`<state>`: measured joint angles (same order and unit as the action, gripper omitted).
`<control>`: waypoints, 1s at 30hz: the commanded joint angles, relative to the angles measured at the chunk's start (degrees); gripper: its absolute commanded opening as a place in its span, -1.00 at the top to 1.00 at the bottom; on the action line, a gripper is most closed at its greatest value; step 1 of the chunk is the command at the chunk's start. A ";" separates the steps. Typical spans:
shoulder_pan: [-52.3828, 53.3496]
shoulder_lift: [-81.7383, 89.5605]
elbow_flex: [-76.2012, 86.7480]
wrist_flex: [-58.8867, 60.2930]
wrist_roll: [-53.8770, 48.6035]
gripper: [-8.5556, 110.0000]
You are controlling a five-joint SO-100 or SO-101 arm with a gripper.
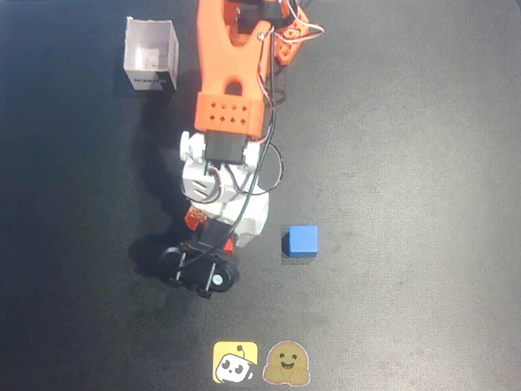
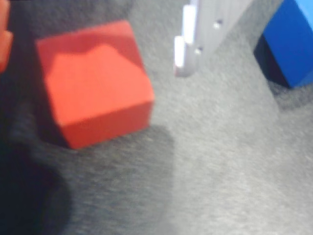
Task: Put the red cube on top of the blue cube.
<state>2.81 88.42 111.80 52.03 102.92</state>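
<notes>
The red cube needs to be grabbed by its opposite sides next, so that my gripper can stack it on top of the blue cube (image 1: pixel 303 241).
In the wrist view the red cube (image 2: pixel 93 83) rests on the dark grey mat, lying between the orange finger (image 2: pixel 4 41) at the left edge and the white finger (image 2: pixel 193 41) at upper centre. My gripper (image 2: pixel 93 58) is open around it, with a gap between the white finger and the cube. The blue cube (image 2: pixel 293 44) sits at the top right of that view, apart from the red one. In the overhead view the blue cube (image 1: pixel 303 241) lies just right of my gripper (image 1: pixel 213 232), which hides most of the red cube.
A white open box (image 1: pixel 151 55) stands at the upper left of the overhead view. Two stickers, one yellow (image 1: pixel 236 362) and one brown (image 1: pixel 286 364), lie near the bottom edge. The orange arm (image 1: pixel 229 73) reaches in from the top.
</notes>
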 commanded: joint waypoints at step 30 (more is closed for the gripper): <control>0.00 -4.92 1.93 -6.59 -1.49 0.77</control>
<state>2.72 83.06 113.82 45.97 101.25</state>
